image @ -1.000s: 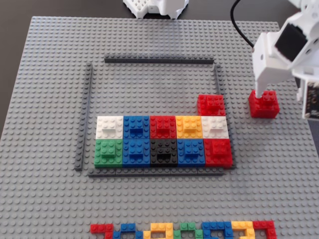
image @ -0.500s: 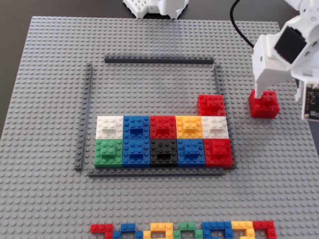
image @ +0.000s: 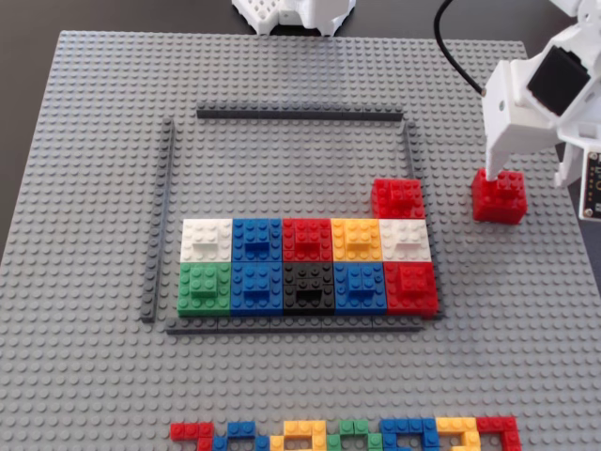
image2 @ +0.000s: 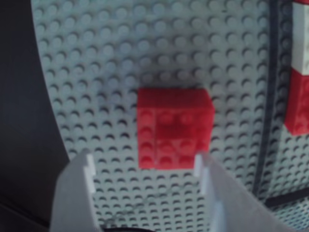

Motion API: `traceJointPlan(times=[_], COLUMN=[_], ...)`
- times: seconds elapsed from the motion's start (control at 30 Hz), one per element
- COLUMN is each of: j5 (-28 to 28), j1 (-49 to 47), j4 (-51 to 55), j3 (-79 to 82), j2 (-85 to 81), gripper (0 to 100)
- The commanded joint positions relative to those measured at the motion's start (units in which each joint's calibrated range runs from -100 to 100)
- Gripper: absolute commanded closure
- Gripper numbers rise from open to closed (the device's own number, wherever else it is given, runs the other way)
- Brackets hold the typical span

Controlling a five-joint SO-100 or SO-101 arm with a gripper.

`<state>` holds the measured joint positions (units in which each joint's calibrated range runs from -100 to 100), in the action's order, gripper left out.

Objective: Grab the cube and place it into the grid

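Observation:
The red cube goes into the grid beside the other red cube (image: 398,198). My gripper will next grab the cube by its small raised top block (image: 506,188).
The red cube (image: 499,195) stands on the grey baseplate to the right of the grid, outside its frame. In the wrist view the cube (image2: 174,126) lies just ahead of my fingertips, nearer the right finger (image2: 202,169). My white gripper (image: 521,175) hangs over the cube, open and empty; in the wrist view the gripper (image2: 145,166) has its jaws spread wide. The grid (image: 300,115) is a square of dark-grey strips with two rows of coloured cubes at the front. Another red cube (image: 398,198) sits in its right column above them.
The grey baseplate (image: 94,141) fills the scene. A strip of small flat multicoloured pieces (image: 347,434) lies along the front edge. A white part (image: 291,13) sits at the back, and a black cable (image: 451,52) runs to the arm. The grid's right strip (image2: 270,96) shows in the wrist view.

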<state>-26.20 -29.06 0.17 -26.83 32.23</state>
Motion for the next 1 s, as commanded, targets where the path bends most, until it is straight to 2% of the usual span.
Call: traceJointPlan(times=[0.0, 0.17, 0.63, 0.97], j5=[-0.1, -0.3, -0.8, -1.0], j1=[0.5, 0.7, 1.1, 1.5], j4=[-0.4, -0.8, -0.9, -0.9], j3=[-1.8, -0.9, -0.2, 0.0], j2=[-1.2, -1.2, -1.3, -1.7], gripper=[76, 78, 92, 98])
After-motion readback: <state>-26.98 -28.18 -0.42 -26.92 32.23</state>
